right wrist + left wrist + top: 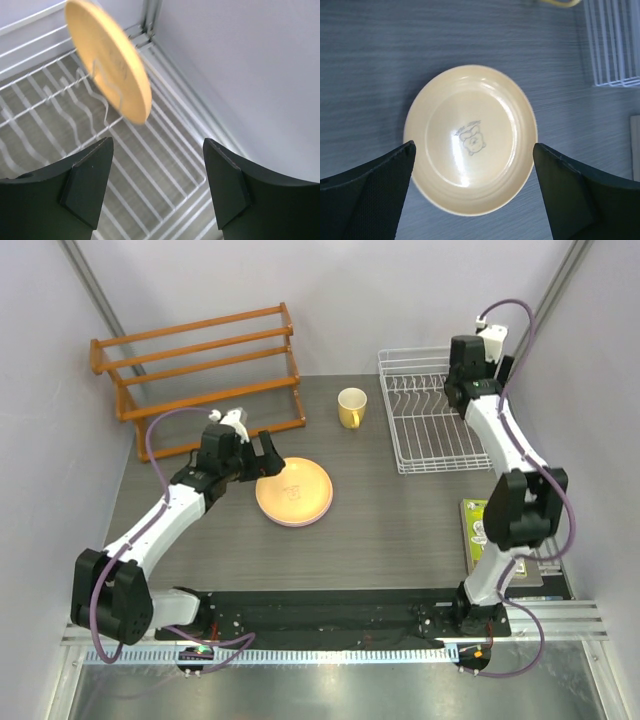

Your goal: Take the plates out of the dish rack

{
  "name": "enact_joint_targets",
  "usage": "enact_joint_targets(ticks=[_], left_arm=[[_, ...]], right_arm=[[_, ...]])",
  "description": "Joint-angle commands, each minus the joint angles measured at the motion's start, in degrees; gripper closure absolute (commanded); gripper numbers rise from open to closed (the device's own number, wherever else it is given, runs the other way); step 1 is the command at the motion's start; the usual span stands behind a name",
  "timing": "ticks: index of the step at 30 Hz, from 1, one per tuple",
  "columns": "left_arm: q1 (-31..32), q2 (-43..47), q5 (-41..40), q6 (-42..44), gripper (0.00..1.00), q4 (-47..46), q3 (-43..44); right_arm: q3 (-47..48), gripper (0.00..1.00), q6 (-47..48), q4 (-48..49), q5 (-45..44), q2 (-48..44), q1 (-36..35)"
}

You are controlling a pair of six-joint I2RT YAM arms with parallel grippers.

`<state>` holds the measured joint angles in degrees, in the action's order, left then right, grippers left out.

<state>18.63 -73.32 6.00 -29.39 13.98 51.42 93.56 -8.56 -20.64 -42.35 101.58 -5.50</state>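
The plate is standing. My right gripper should next grab it by its near rim (135, 80), fingers astride, so the opposite rim stays free to hand over to my left gripper.
An orange-yellow plate (294, 491) lies flat on the table, with a lilac-pink rim showing under its near edge. In the left wrist view this plate (470, 100) has a bear drawing. My left gripper (262, 462) is open and empty, just left of the plate; its jaws (474, 146) straddle the plate's near part from above. Another orange-yellow plate (107, 60) stands on edge between the prongs of the white wire dish rack (415, 455). My right gripper (157, 142) is open and empty above the rack's floor (165, 150), short of that plate. The right arm hides this plate in the top view.
A small yellow mug (351, 406) stands left of the dish rack. An orange wooden slatted rack (200, 370) stands at the back left. A green flat item (477, 520) lies at the right table edge. A wall (240, 65) runs close along the rack's right side.
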Motion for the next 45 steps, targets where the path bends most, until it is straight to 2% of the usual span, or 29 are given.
enact_joint_targets(ticks=[1,2,6,10,12,15,16,19,23,25,26,27,28,30,33,34,39,41,45], left_arm=[[0.44,1.34,9.9,4.43,0.0,-12.56,0.53],[0.79,1.25,10.0,4.6,0.0,-13.44,0.09],[1.23,0.28,11.4,5.56,0.01,-18.44,-0.7],[1.23,-0.33,13.59,4.95,0.01,-22.59,-2.9],[1.23,-1.12,13.6,6.09,0.01,-21.98,-2.55],[1.23,-2.26,12.9,7.76,0.01,-16.8,-0.01],[1.23,-2.35,13.07,8.29,0.0,-16.36,0.17],[1.23,-2.36,13.42,8.29,0.0,-16.7,-0.09],[1.23,-1.92,12.2,8.56,0.0,-16.79,-0.27],[1.23,-1.83,11.58,8.47,0.0,-16.53,0.08],[1.23,-1.91,11.49,8.38,0.01,-16.27,0.17],[1.23,-1.83,10.97,8.38,0.01,-16.09,0.26],[1.23,-1.65,10.96,8.47,0.0,-16.09,0.35],[1.23,-1.3,10.0,8.64,0.0,-15.47,0.26],[1.32,-0.51,9.56,8.56,0.0,-15.12,0.0],[1.23,-0.51,9.47,8.56,0.01,-15.12,0.0],[1.23,-0.42,10.78,7.94,0.01,-15.73,0.26],[1.23,-0.6,11.75,7.42,0.01,-16.26,0.35],[1.23,-1.12,12.98,6.62,0.0,-17.05,0.96]], right_arm=[[11.8,0.22,8.2,4.74,-5.54,10.37,1.72],[14.87,0.22,11.86,6.3,-5.29,13.61,2.33],[22.18,0.22,13.91,6.5,-0.56,20.74,4.7],[27.1,0.25,15.23,6.67,0.43,25.32,7.43],[28.52,0.3,16.72,6.49,0.6,27.08,7.43],[29.57,0.61,17.34,6.49,0.6,27.71,7.43],[29.75,0.74,17.35,6.58,1.64,27.71,7.43],[30.01,0.86,18.05,6.41,3.05,27.18,6.64],[30.19,0.89,20.32,8.33,0.44,26.57,5.5],[29.06,0.9,26.09,13.77,-4.21,26.39,2.26],[28.18,0.91,28.75,16.83,-10.5,26.3,0.5],[27.21,0.94,32.51,25.48,-13.35,26.3,-0.64],[25.03,0.95,39.25,29.92,-15.55,26.21,-1.35],[21.69,0.96,45.53,42.54,-21.27,25.78,-3.02],[17.56,0.96,53.1,53.9,-25.15,24.02,-3.99],[16.67,0.96,54.25,55.09,-25.5,23.32,-4.17],[10.26,0.96,52.78,54.76,-27.26,14.9,-5.83],[9.37,0.96,48.83,50.2,-27.44,11.73,-6.45],[7.96,0.96,36.28,33.88,-26.3,4.35,-7.86]])
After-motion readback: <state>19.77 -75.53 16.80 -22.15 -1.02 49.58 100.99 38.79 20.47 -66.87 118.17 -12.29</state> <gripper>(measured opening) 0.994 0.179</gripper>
